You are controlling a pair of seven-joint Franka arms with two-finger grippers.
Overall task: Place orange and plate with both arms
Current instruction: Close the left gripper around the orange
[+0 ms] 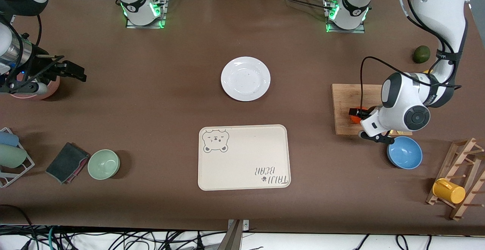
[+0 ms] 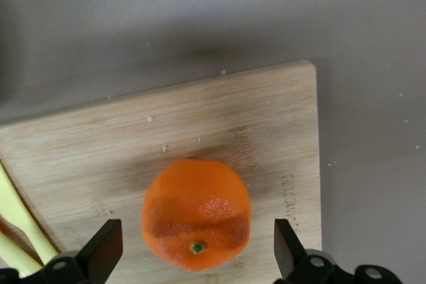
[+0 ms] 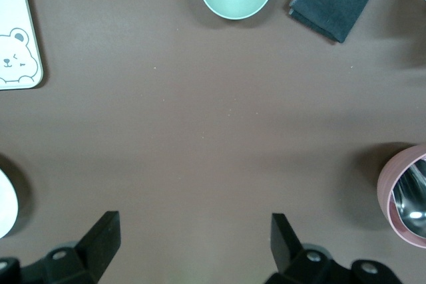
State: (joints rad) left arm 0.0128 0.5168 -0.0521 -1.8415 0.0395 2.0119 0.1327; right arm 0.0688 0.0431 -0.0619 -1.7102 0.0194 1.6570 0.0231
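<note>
The orange is still below the fingers on each side of it in the left wrist view, so my left gripper should move lower before it closes on the orange.
The orange lies on a wooden cutting board toward the left arm's end of the table. My left gripper is low over it, open, one finger on each side and neither touching. In the front view the orange shows partly under the left gripper. The white plate sits empty at the table's middle. My right gripper is open and empty, up over the right arm's end beside a pink bowl; its wrist view shows bare table below.
A cream bear-print tray lies nearer the camera than the plate. A blue bowl, avocado and wooden rack with a yellow mug surround the board. A green bowl and dark cloth lie at the right arm's end.
</note>
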